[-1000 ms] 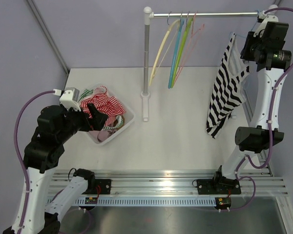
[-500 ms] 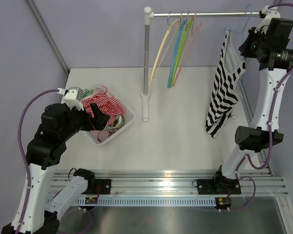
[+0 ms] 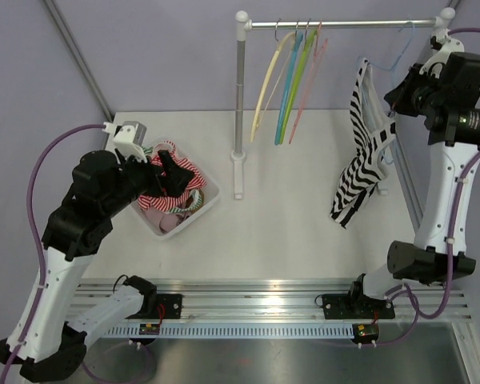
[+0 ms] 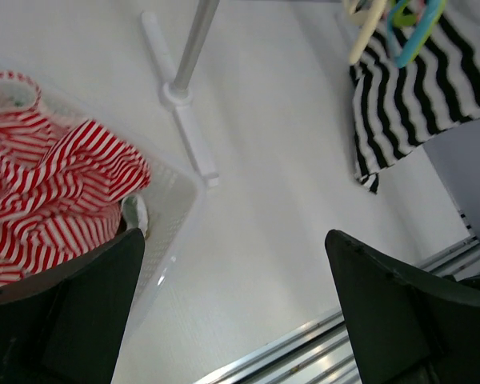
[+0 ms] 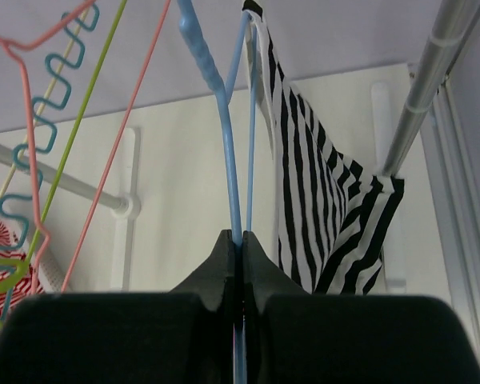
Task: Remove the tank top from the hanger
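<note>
The left gripper grabs the tank top by the shoulder strap at the hanger's loose end [image 3: 364,70] next, to slip it off the hanger.
The black-and-white striped tank top [image 3: 358,148] hangs on a light blue hanger [image 3: 399,44] at the right end of the rail [image 3: 344,24]. My right gripper [image 3: 400,86] is shut on the hanger's thin blue wire. In the right wrist view the hanger [image 5: 224,128] runs up from my right gripper [image 5: 240,238], and the tank top [image 5: 304,184] drapes to its right. My left gripper [image 3: 170,170] is open and empty above the basket. In the left wrist view my left gripper [image 4: 236,256] frames bare table, with the tank top [image 4: 420,96] at the far upper right.
A white basket [image 3: 212,196] with red-striped clothes sits at the left; it also shows in the left wrist view [image 4: 176,208]. The rack's upright pole [image 3: 240,104] stands mid-table. Several empty coloured hangers [image 3: 292,80] hang on the rail's left part.
My right gripper has moved left and up a little with the hanger, and the tank top has swung left. My left arm has risen and shifted right over the basket.
</note>
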Controlling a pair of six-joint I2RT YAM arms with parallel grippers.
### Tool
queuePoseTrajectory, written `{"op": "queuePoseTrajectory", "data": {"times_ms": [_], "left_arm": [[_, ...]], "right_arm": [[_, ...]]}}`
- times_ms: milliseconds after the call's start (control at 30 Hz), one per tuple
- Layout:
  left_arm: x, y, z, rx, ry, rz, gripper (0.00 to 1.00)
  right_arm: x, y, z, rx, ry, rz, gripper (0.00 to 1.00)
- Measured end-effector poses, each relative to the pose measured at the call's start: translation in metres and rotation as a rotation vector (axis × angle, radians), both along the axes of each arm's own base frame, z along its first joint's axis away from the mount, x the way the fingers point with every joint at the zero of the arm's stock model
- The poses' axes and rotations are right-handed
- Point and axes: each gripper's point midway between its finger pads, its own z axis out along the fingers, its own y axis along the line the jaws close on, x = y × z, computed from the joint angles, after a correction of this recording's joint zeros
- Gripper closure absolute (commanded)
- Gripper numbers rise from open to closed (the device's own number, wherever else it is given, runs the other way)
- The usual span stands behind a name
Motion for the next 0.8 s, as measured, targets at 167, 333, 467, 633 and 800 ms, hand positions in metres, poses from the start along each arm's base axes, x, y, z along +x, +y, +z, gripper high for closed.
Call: {"op": "queuePoseTrajectory", "data": {"times_ms": [167, 333, 467, 633, 800], "left_arm": [[0.013, -0.045, 0.041, -0.046, -0.082, -0.084, 0.01], [0.021, -0.109, 0.065, -0.042, -0.141, -0.176, 0.01], [0.023, -0.156, 0.077, -0.02, -0.216, -0.259, 0.01], [0.015, -0.203, 0.09, 0.022, -0.339, -0.376, 0.01], [0.027, -0.231, 0.1, 0.031, -0.434, -0.402, 0.01]], "right_arm": [[-0.058, 0.018, -0.009, 0.04, -0.001, 0.013, 1.0], [-0.122, 0.037, 0.011, 0.042, -0.094, 0.044, 1.0], [-0.171, 0.054, 0.028, 0.043, -0.16, 0.087, 1.0], [-0.223, 0.083, 0.028, 0.08, -0.208, 0.192, 1.0], [-0.266, 0.109, 0.02, 0.099, -0.212, 0.325, 1.0]]}}
